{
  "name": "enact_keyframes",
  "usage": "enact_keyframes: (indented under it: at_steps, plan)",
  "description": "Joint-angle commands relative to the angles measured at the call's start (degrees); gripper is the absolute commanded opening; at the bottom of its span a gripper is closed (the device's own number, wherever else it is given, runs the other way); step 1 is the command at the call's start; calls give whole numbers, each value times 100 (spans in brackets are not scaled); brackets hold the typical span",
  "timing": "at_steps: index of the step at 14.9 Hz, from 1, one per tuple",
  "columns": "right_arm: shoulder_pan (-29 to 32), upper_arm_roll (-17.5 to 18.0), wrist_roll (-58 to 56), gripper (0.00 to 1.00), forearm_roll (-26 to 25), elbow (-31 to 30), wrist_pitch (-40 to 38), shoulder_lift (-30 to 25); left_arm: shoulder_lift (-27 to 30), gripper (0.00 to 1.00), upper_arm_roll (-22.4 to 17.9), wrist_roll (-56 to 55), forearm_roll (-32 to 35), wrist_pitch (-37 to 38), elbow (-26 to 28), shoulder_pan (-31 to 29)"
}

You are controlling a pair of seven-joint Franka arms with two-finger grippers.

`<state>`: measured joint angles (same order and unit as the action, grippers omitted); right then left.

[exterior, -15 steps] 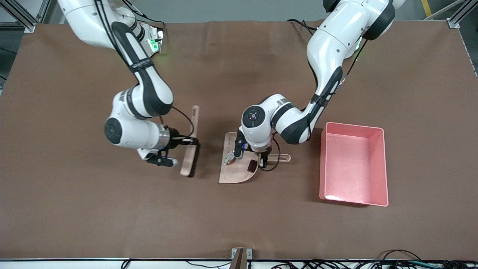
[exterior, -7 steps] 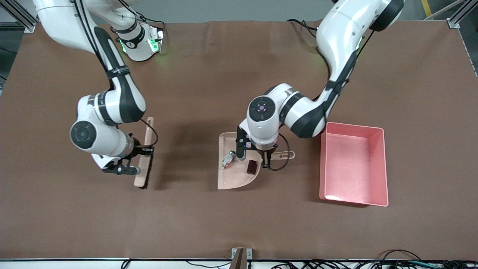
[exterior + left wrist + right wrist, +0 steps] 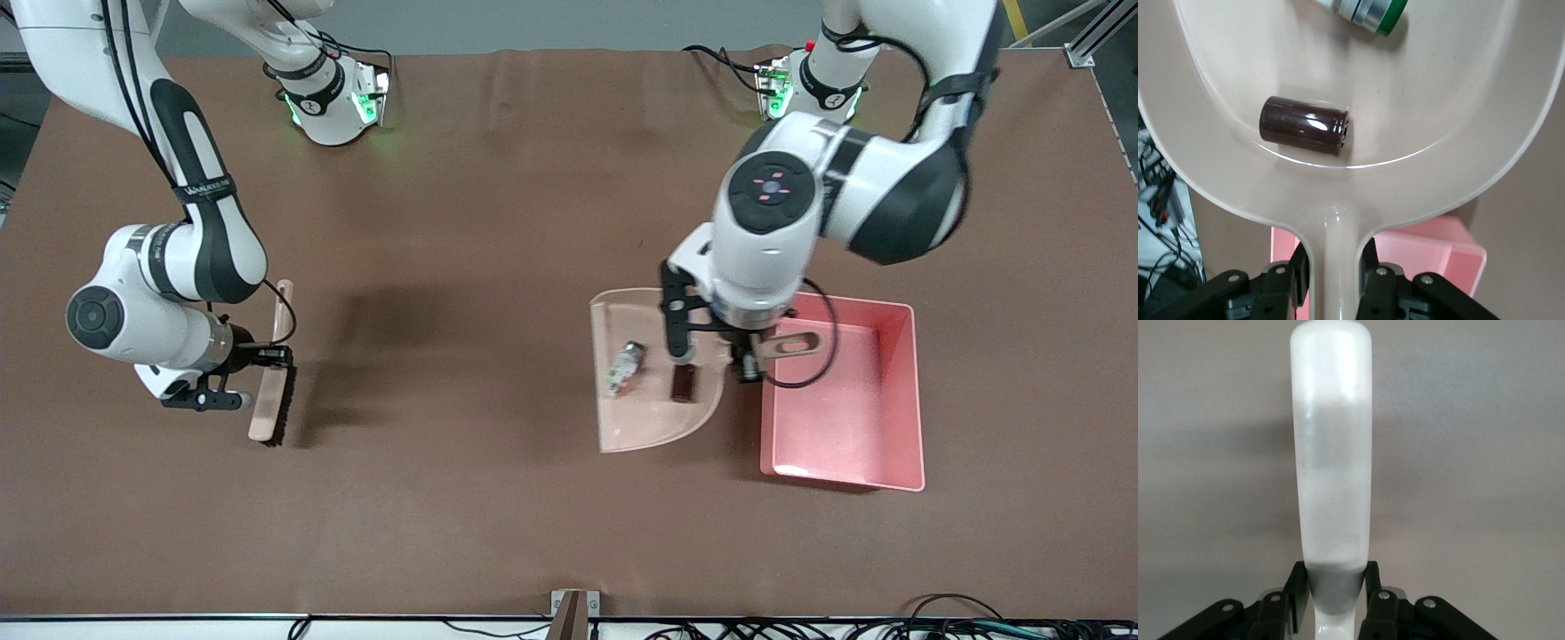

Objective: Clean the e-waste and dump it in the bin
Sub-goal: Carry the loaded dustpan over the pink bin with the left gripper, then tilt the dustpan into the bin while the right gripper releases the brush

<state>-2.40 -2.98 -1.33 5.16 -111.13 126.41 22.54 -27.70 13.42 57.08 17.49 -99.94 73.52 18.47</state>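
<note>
My right gripper should keep holding the brush and lower it about 4 cm first, then let go. The brush's black bristles are above the table, so the brush would fall if I opened now.
My left gripper (image 3: 740, 357) is shut on the handle (image 3: 791, 342) of the beige dustpan (image 3: 649, 413) and holds it above the table, beside the pink bin (image 3: 845, 418). The handle end reaches over the bin's rim. Both e-waste parts lie in the pan: the white-grey piece (image 3: 625, 366) and the dark brown block (image 3: 682, 382). In the left wrist view, the gripper (image 3: 1336, 273) clamps the pan (image 3: 1451, 100). That view also shows the dark block (image 3: 1305, 125), the white-grey piece (image 3: 1365, 8), and the bin (image 3: 1431, 250) below. My right gripper (image 3: 267, 356) is shut on a brush (image 3: 269, 400).
The brush is held over the table toward the right arm's end. The pale back of its head (image 3: 1331, 453) fills the middle of the right wrist view, beyond that gripper's (image 3: 1333, 593) fingers. The brown cloth covers the whole table. Both arm bases stand along the edge farthest from the front camera.
My left arm has lifted the dustpan with both parts and carried it toward the bin. My right arm has carried the brush away toward its own end of the table.
</note>
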Motion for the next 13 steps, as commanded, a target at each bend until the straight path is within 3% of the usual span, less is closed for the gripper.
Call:
enact_keyframes:
  at_steps: [1,3,6,8,10,13]
  plan:
    - [283,113,-210,2,-121,-602,235,-417,545,0,55,697,-141,-69,724,-571]
    - [371,113,-262,2,-129,-856,585,-408,817,0,99,1102,-132,-357,1258,-914]
    - [477,113,-342,2,-121,-1094,902,-382,1598,0,108,1787,-141,-1446,2690,-1599]
    - [486,113,-342,2,-121,-1235,1130,-373,1977,0,108,2305,-141,-1904,3333,-2029]
    - [486,113,-342,2,-121,-1253,1176,-364,2154,0,108,2920,-141,-2160,3642,-2522]
    - [538,113,-342,7,-121,-1253,1219,-338,2172,0,90,3528,-45,-2223,3670,-2901]
